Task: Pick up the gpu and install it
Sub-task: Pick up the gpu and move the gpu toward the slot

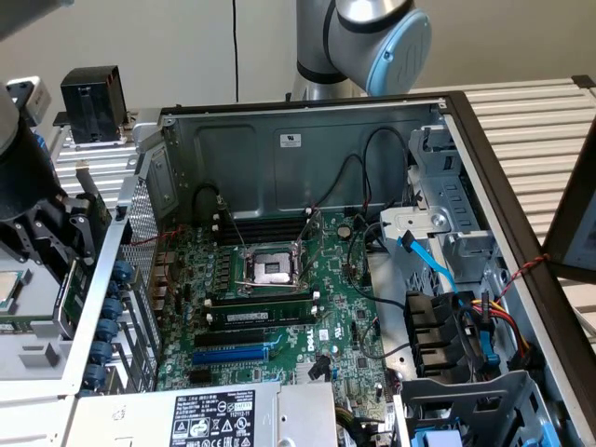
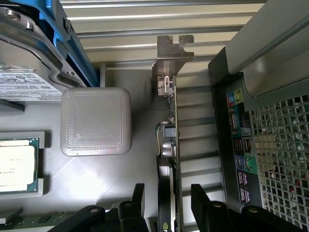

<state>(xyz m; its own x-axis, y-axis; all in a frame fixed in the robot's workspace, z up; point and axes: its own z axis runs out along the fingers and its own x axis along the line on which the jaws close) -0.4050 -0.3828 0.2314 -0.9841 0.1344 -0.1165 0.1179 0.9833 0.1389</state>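
Note:
Capacitors and connectors stick out toward the bracket. My gripper needs to grab the GPU (image 2: pixel 173 140) across its flat black cooler section (image 2: pixel 167 205) next.
The gpu (image 2: pixel 173 140) stands on its edge on a grey tray outside the computer case, its silver end bracket (image 2: pixel 172 50) at the far end and its green board seen edge-on. My gripper (image 2: pixel 169 208) is open, one black finger (image 2: pixel 137 203) on each side of the card with gaps between. In the exterior view the gpu (image 1: pixel 67 300) is a thin green strip at the left, just outside the case's rear wall, and the gripper (image 1: pixel 74 237) hangs over it. The motherboard (image 1: pixel 279 307) lies inside the open case.
A processor chip (image 2: pixel 17 164), a translucent square block (image 2: pixel 96 121) and a labelled drive in a blue carrier (image 2: pixel 29 77) lie beside the card. The case's rear port panel (image 2: pixel 241 159) is close on the other side. Cables and a drive cage (image 1: pixel 466 317) fill the case's right side in the exterior view.

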